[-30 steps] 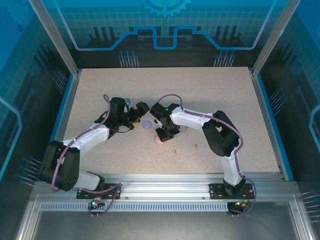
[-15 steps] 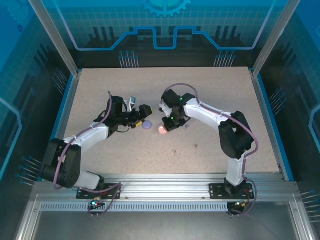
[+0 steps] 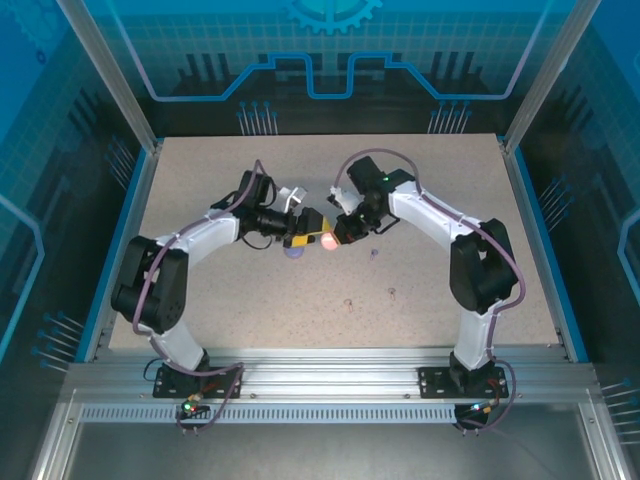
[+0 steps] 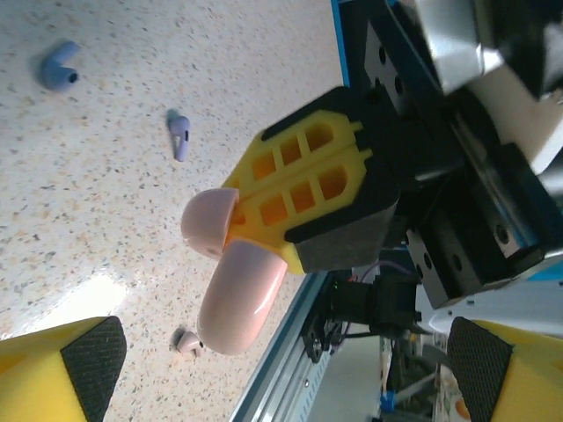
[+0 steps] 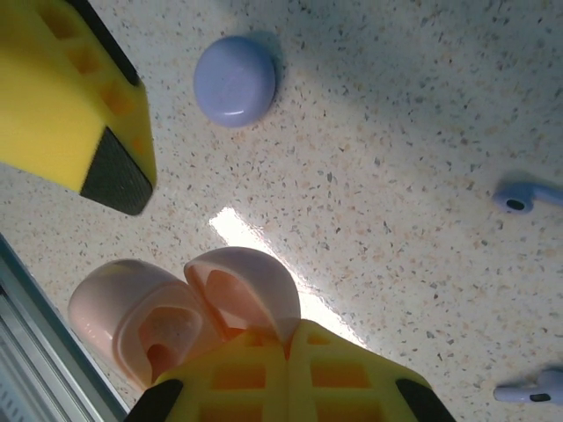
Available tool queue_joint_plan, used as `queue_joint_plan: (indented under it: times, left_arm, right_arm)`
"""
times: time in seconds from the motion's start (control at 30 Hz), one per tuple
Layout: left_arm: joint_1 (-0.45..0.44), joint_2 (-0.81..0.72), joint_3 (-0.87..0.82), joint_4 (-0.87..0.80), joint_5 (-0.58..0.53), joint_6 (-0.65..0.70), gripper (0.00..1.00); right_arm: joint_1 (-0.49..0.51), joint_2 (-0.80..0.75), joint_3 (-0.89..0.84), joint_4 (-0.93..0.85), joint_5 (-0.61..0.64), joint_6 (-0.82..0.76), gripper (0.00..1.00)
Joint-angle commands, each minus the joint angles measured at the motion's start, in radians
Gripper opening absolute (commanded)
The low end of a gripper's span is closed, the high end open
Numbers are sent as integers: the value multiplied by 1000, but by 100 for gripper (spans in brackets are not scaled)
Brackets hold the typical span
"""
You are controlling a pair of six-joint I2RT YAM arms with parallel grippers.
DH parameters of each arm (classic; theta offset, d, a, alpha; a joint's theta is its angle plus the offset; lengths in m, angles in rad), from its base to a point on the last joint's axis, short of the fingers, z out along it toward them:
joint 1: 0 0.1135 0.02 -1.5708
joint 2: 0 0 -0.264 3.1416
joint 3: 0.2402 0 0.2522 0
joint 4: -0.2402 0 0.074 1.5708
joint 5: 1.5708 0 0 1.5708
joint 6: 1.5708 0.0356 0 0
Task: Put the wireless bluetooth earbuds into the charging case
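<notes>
The left gripper grabs the pink charging case by its body below the open lid [image 3: 329, 242] [image 4: 239, 303] next, which leaves both wells free for inserting earbuds.
The pink charging case [image 5: 132, 321] hangs open above the table, its lid [image 5: 251, 277] up and both wells bare. My right gripper [image 5: 290, 338] is shut on it at the hinge; from above the case [image 3: 327, 240] glows at that gripper [image 3: 338, 232]. My left gripper [image 3: 303, 228] faces it, open wide, and its wrist view has the case [image 4: 237, 294] ahead of the left gripper [image 4: 286, 360], untouched. Two lavender earbuds [image 4: 57, 66] [image 4: 179, 134] and one pink earbud [image 4: 187, 341] lie loose on the table. The shut purple case [image 5: 234, 81] rests below.
One finger of the left gripper [image 5: 75, 105] hangs close to the pink case's left. Two more tiny buds [image 3: 348, 301] [image 3: 391, 292] lie on the speckled tabletop [image 3: 426, 171] toward the front. Blue rails border the table at left and right.
The right gripper has carried the pink case up off the table and toward the back. The left arm has swung right, bringing its open gripper up against the case, over the purple case.
</notes>
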Motion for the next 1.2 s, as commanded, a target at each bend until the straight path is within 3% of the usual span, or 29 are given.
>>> queue_joint_plan:
  times: [0.0, 0.37, 0.73, 1.17]
  left_arm:
    - [-4, 42, 59, -176, 114, 149, 97]
    - [-7, 65, 128, -286, 188, 228, 72]
    - [-10, 130, 189, -368, 167, 279, 67]
    - [-23, 183, 244, -431, 163, 319, 50]
  right_arm:
    - [-6, 2, 43, -19, -74, -46, 0]
    - [-7, -20, 36, -28, -115, -90, 0]
    - [-1, -34, 26, -22, -123, -95, 0]
    - [1, -39, 23, -19, -125, -94, 0]
